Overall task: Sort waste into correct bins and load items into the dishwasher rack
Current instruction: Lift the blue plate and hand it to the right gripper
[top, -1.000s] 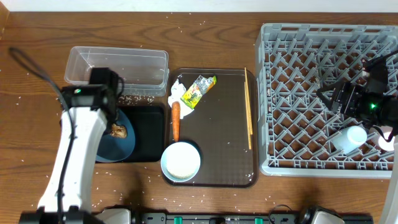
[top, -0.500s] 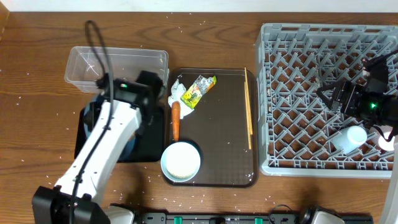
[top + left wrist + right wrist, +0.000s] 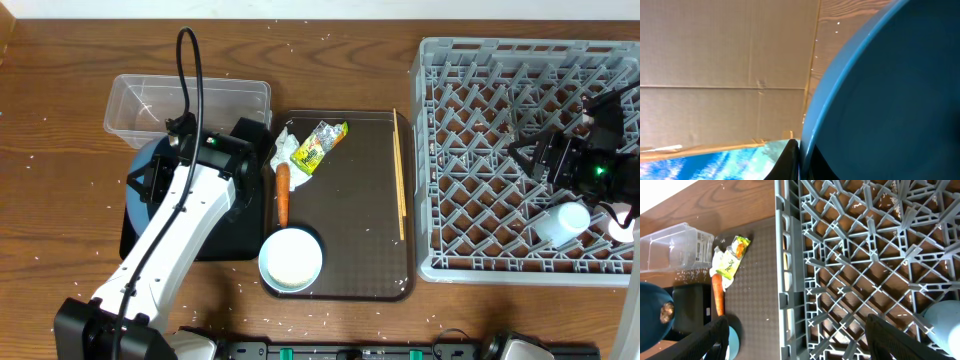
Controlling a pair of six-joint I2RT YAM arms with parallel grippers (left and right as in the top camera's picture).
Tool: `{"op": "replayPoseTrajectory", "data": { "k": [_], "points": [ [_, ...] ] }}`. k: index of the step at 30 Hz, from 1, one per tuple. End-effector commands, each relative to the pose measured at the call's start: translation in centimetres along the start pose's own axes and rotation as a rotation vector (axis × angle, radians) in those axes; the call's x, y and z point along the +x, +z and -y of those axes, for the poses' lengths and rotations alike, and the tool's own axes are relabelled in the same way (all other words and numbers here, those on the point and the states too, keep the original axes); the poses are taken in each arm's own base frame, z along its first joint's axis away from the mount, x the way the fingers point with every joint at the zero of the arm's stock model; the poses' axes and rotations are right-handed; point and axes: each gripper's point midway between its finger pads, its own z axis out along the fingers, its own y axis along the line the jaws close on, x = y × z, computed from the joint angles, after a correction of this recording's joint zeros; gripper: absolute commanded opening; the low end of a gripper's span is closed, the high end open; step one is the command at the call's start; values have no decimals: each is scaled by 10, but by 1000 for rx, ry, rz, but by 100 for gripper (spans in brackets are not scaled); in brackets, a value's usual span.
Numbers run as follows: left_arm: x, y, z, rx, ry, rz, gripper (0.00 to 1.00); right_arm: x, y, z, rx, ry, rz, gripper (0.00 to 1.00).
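Observation:
I will next pinch the plate's rim with my right gripper, clear of my left gripper, to load the dark-blue plate edgewise into the rack.
My left gripper (image 3: 172, 172) is shut on the rim of the dark-blue plate (image 3: 148, 190), which is held tilted over the black tray (image 3: 245, 235) in front of the clear tub (image 3: 190, 105). The left wrist view shows the fingers (image 3: 800, 162) pinching the plate rim (image 3: 880, 100). In the right wrist view a brown food lump (image 3: 665, 311) sits on the plate (image 3: 650, 325). The carrot (image 3: 282, 192), tissue (image 3: 286, 150), wrapper (image 3: 318, 145), chopsticks (image 3: 400, 175) and white bowl (image 3: 291, 258) lie on the brown tray. My right gripper (image 3: 805, 342) is open above the grey rack (image 3: 450, 150).
The brown serving tray (image 3: 355, 215) lies between the black tray and the rack. Two cups (image 3: 560, 222) (image 3: 625, 228) lie in the rack's front right corner. Rice grains are scattered over the wooden table (image 3: 60, 200).
My left arm swung right over the black tray. The plate went from lying flat to tilted and shifted toward the clear tub. The right arm has not moved.

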Motion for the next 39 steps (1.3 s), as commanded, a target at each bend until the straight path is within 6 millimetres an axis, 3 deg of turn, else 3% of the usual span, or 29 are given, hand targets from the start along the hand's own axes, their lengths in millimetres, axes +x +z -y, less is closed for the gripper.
{"op": "replayPoseTrajectory", "data": {
  "k": [1,3,6,7,12,24,28,32,34,35,36,39],
  "points": [
    [-11,-4,-19,-78,-2,47,6,2,-1,-6,-11,-14,-1,80],
    [-11,-3,-14,-53,-18,42,6,2,-1,-6,-10,-15,-1,81],
    [-6,-6,19,123,-58,-9,6,2,-1,-6,-10,-15,-1,83],
    [-5,-7,21,129,-52,-11,6,2,-1,-6,-10,-15,-1,83],
    [-14,-6,-12,-76,-6,68,6,2,-1,-6,-10,-15,-1,84],
    [-10,-9,-9,-5,-51,59,6,3,-1,-6,-10,-12,-5,84],
    [-16,-42,-13,347,-296,74,6,1,-1,-6,-12,-16,3,83],
    [-42,-101,2,826,-491,161,6,2,-1,-18,-73,-21,-1,80],
    [-58,-138,4,1051,-546,244,6,4,-1,-35,-161,-62,-7,80],
    [-66,-156,4,1153,-548,297,6,6,-2,-52,-241,-121,-12,81],
    [-77,-182,1,1283,-554,369,6,14,-5,-82,-381,-234,-20,81],
    [-85,-194,1,1348,-555,402,6,27,-7,-120,-531,-370,-37,79]
  ]
}}
